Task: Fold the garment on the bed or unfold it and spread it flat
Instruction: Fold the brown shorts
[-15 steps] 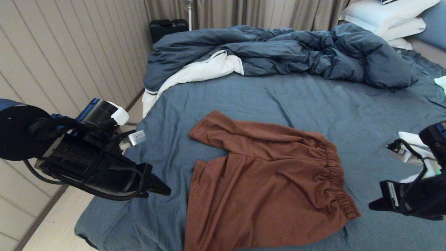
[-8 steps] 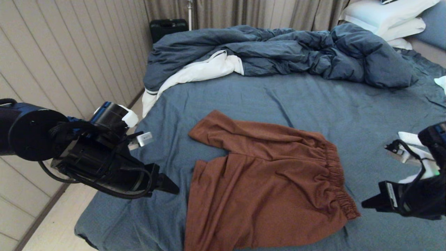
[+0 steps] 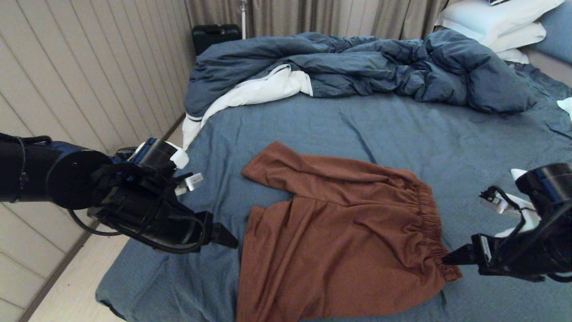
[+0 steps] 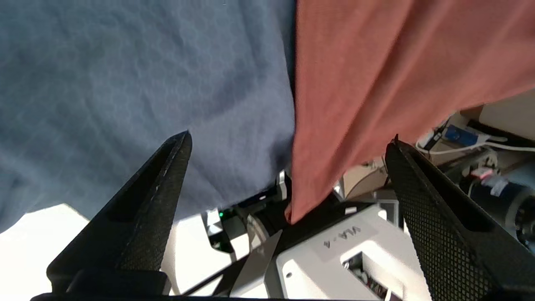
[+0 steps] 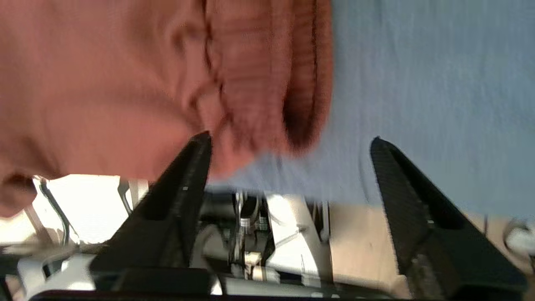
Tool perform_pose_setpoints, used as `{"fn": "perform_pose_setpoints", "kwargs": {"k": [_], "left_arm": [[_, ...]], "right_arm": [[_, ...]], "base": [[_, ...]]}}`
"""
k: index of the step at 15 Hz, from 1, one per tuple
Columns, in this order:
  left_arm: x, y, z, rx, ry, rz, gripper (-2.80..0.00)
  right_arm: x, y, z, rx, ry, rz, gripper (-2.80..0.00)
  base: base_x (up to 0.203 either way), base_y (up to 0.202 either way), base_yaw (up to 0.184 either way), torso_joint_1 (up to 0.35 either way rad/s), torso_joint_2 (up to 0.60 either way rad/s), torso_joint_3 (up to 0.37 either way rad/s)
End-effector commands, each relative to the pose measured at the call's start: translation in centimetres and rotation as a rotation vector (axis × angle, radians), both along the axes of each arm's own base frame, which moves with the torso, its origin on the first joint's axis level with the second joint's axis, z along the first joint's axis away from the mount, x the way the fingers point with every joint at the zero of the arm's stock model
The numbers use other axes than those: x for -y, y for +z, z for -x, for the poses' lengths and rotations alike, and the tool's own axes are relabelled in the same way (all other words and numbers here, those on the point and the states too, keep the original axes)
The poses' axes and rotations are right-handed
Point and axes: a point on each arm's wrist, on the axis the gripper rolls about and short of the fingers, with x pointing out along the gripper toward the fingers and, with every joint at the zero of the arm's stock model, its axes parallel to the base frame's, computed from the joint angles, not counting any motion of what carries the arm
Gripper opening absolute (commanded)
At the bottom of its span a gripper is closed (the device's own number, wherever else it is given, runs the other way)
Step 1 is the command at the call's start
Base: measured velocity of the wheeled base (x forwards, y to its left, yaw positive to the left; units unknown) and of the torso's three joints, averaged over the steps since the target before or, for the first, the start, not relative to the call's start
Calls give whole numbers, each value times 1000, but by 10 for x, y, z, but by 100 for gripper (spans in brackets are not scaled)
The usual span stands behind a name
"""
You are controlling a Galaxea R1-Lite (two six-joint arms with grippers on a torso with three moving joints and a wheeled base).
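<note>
My left gripper grabs the rust-brown shorts' creased leg by its hem [image 3: 242, 289] next. Then I fold the shorts over onto the smoother leg [image 3: 281, 167].
The rust-brown shorts [image 3: 344, 241] lie spread on the slate-blue sheet of the bed [image 3: 313, 120], gathered waistband to the right, legs pointing left and toward the near edge. My left gripper [image 3: 232, 241] hovers open just left of the near leg's hem [image 4: 376, 83]. My right gripper [image 3: 447, 259] is open at the near end of the waistband [image 5: 267, 75], fingertips touching or nearly touching its corner. Neither holds cloth. No drawstring or white patch shows.
A rumpled dark-blue duvet [image 3: 357, 67] with white lining lies across the far side of the bed, with white pillows [image 3: 496, 22] at the far right. A panelled wall and a strip of floor [image 3: 71, 290] run along the left of the bed. A black case [image 3: 214, 36] stands by the curtains.
Both arms have closed in on the shorts: the left gripper moved right and down toward the near leg hem, the right gripper moved left to the waistband corner.
</note>
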Motion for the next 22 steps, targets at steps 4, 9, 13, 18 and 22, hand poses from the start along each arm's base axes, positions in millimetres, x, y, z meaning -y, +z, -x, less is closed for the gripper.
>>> {"fn": "perform_pose_setpoints", "kwargs": {"k": [4, 9, 13, 18, 22], "left_arm": [[8, -21, -15, -25, 0, -7, 0], [45, -41, -14, -20, -105, -18, 0], [67, -71, -21, 15, -112, -104, 0], [71, -82, -26, 3, -117, -109, 0], [82, -71, -18, 30, -146, -83, 0]], "right_arm": [[1, -21, -14, -56, 2, -12, 0], [2, -38, -27, -54, 7, -22, 0], [3, -49, -35, -64, 7, -30, 0], [4, -57, -38, -92, 13, -46, 0], [3, -57, -38, -91, 14, -47, 0]], "base": [[0, 0, 0, 0, 0, 0], [0, 0, 0, 0, 0, 0], [0, 0, 0, 0, 0, 0], [0, 0, 0, 0, 0, 0], [0, 0, 0, 0, 0, 0]]}}
